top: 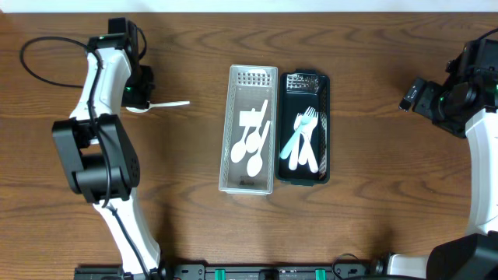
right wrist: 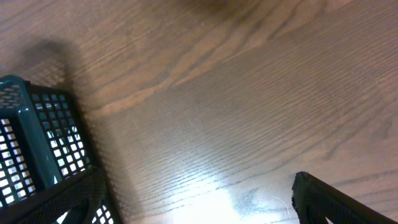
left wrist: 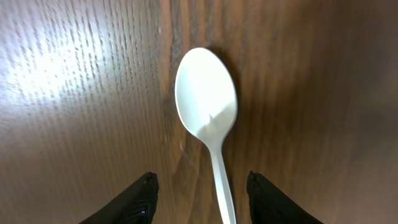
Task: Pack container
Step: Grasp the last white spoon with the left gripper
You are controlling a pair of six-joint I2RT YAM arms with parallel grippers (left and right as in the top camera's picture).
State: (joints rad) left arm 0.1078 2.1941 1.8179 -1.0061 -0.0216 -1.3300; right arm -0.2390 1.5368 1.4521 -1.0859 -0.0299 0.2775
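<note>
I should lower my left gripper to the spoon first and then close it on the spoon, because my fingers are above the handle (top: 161,104) (left wrist: 221,188).
A white plastic spoon (left wrist: 206,99) lies on the wooden table, bowl up in the left wrist view, its handle running down between my left gripper's fingers (left wrist: 140,199). My left gripper (left wrist: 201,177) is open and straddles the handle without touching it. From overhead, the left gripper (top: 142,95) hovers over the spoon (top: 167,104) at the table's left. A silver mesh basket (top: 233,132) holds white spoons. Beside it, a dark green basket (top: 324,128) holds white and light blue forks. My right gripper (top: 414,95) is open over bare table at the far right, nothing between its fingers.
In the right wrist view the green basket's corner (right wrist: 28,137) shows at the left edge, close to my right gripper (right wrist: 196,177). The two baskets stand side by side at the table's centre. The left arm's black cable (top: 35,47) loops at the far left.
</note>
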